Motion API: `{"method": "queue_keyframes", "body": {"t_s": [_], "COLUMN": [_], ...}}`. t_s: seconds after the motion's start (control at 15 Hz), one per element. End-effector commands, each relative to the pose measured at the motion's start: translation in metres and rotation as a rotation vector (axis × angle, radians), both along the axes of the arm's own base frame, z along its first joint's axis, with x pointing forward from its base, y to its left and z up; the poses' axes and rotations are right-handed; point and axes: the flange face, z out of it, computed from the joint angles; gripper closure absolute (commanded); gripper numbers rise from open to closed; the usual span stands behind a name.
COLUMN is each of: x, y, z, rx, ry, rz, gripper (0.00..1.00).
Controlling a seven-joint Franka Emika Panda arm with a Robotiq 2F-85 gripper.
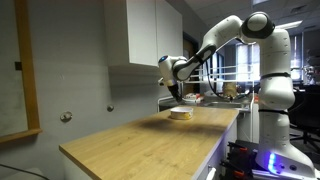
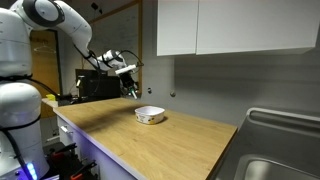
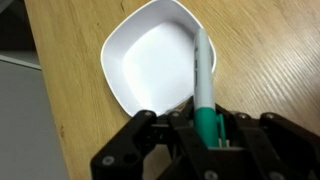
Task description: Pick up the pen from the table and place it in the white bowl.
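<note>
My gripper should keep hold of the pen and lower it about 7 cm, moving about 1 cm outward, until it is inside the white bowl (image 1: 181, 114) (image 3: 150, 60), and only then let go. The pen's green end at my fingers is still hanging outside the bowl's near rim.
In the wrist view my gripper (image 3: 205, 128) is shut on the pen (image 3: 201, 75), a grey stick with a green cap end that is at the jaws. The pen hangs over the right rim of the white bowl (image 3: 150, 60), which sits on the light-wood table (image 3: 270, 60). In both exterior views the gripper (image 1: 176, 92) (image 2: 131, 84) hovers above the table a little above the bowl (image 1: 181, 114) (image 2: 149, 115). The pen is hard to make out in exterior view 1 but shows in exterior view 2.
White wall cabinets (image 2: 230, 25) hang above the table's back. A metal sink (image 2: 275, 150) lies beyond the table end. The table edge (image 3: 40, 90) runs left of the bowl. Cluttered desks (image 1: 225, 92) stand behind the arm.
</note>
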Motion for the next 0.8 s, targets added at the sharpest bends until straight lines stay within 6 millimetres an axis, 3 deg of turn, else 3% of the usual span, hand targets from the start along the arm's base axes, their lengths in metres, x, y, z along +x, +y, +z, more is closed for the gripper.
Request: {"method": "queue_keyframes", "body": {"t_s": [0.0, 0.33, 0.73], "x": [0.01, 0.014, 0.012], "y": [-0.022, -0.064, -0.11], "z": [0.003, -0.001, -0.02], "rx": [0.061, 0.181, 0.313], "ry": [-0.01, -0.024, -0.013], "rz": [0.013, 0.028, 0.031], "gripper": [0.92, 0.92, 0.92]}}
